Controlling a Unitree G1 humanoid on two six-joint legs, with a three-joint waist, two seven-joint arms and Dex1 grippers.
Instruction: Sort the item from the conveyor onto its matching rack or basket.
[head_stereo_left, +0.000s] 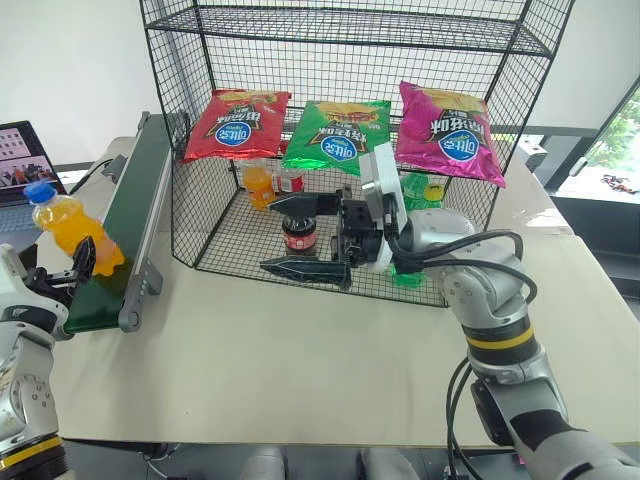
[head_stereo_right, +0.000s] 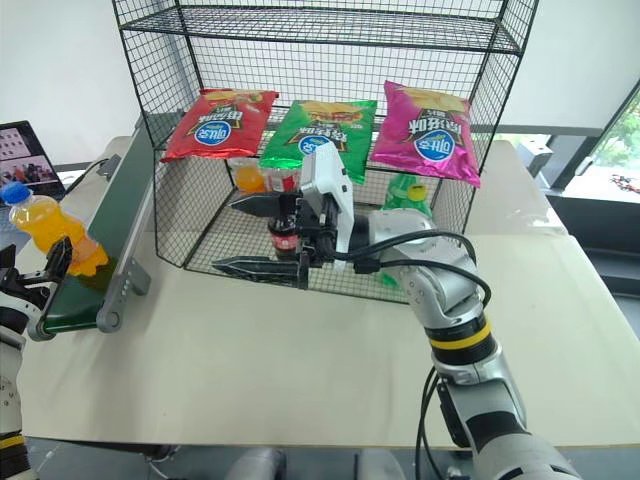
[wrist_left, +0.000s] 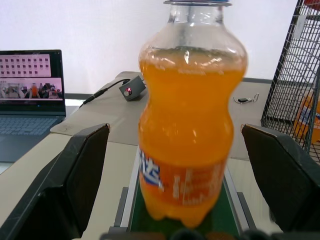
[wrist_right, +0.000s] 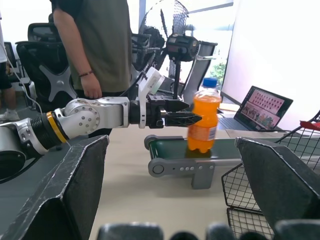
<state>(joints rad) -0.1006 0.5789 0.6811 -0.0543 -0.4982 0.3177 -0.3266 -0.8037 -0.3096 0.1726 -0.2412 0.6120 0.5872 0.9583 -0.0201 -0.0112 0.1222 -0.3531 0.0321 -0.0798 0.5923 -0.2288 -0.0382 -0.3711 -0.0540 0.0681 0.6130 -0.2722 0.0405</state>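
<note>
My left gripper's fingers stand beside the orange bottle's lower body above the green conveyor (head_stereo_left: 135, 200). It closes on the bottle next, as closing would catch it.
The item, an orange soda bottle (head_stereo_left: 72, 228) with a blue cap, stands upright on the near end of the dark green conveyor (head_stereo_left: 135, 200) at the table's left. My left gripper (head_stereo_left: 75, 262) is open, with one black finger on each side of the bottle's lower body and a gap on both sides, as the left wrist view shows around the bottle (wrist_left: 187, 125). My right gripper (head_stereo_left: 268, 236) hangs open and empty in front of the tall black wire rack (head_stereo_left: 350, 60), pointing left toward the conveyor.
Red (head_stereo_left: 238, 125), green (head_stereo_left: 338, 133) and magenta (head_stereo_left: 447, 133) chip bags hang on the rack. Inside stand an orange bottle (head_stereo_left: 259, 185), two cola bottles (head_stereo_left: 299, 232) and green bottles (head_stereo_left: 425, 190). A laptop (head_stereo_left: 20, 160) sits far left. A person (wrist_right: 95, 45) stands beyond the conveyor.
</note>
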